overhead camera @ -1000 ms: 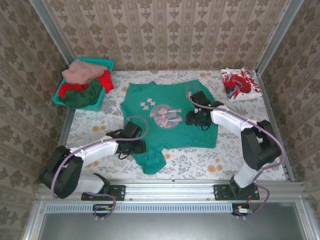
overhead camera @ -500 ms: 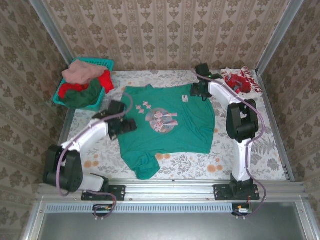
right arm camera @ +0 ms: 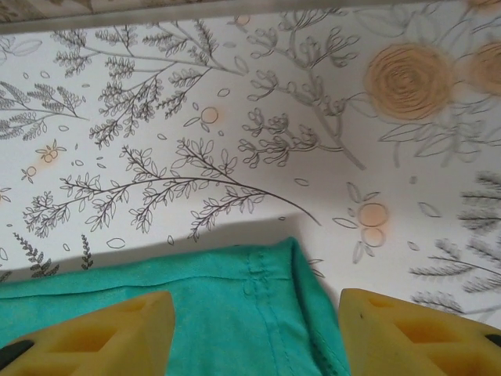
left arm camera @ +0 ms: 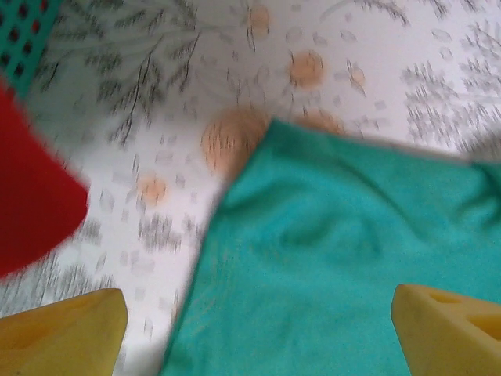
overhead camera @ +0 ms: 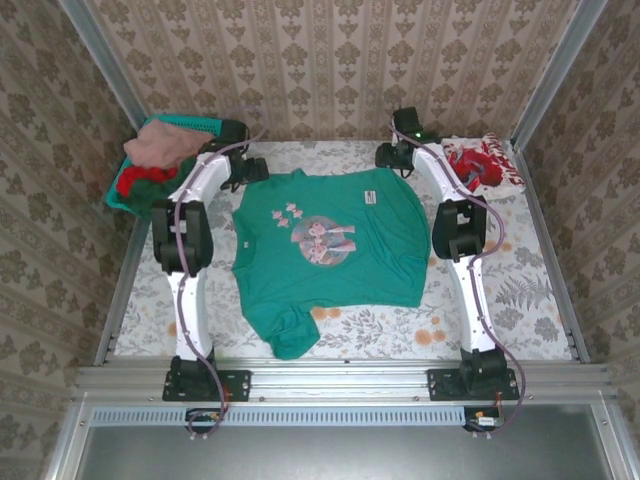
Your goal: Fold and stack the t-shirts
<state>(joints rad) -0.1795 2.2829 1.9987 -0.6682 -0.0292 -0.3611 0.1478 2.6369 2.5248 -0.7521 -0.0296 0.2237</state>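
Observation:
The hemmed shirt corner (overhead camera: pixel 394 174) (right arm camera: pixel 272 270) lies flat and undented below my fingers, so it is too early to close. My right gripper moves lower first, then closes on it.
A teal-green t-shirt (overhead camera: pixel 330 250) with a pale pinkish chest print lies spread flat mid-table, one near corner bunched. My left gripper (overhead camera: pixel 250 168) hovers open over its far left corner; teal cloth (left arm camera: pixel 313 258) lies between the yellow fingertips (left arm camera: pixel 66 333), untouched. My right gripper (overhead camera: pixel 393 158) stands open at the far right corner, the hemmed shirt corner (right arm camera: pixel 250 305) lying loose between its pads (right arm camera: pixel 423 333). A red-and-white patterned t-shirt (overhead camera: pixel 482 165) lies folded at the back right. Salmon-pink (overhead camera: pixel 160 142) and red (overhead camera: pixel 135 180) t-shirts sit in the basket.
The teal mesh basket (overhead camera: pixel 115 200) stands at the back left, just beside my left arm; its red cloth (left arm camera: pixel 31 211) shows at the left of the left wrist view. Patterned walls close in the table on three sides. Floral tablecloth (overhead camera: pixel 520 290) lies bare to the right.
Both arms have stretched from the shirt's near half to its far corners. The left jaws have opened wider. The shirt now lies flatter and slightly nearer the front.

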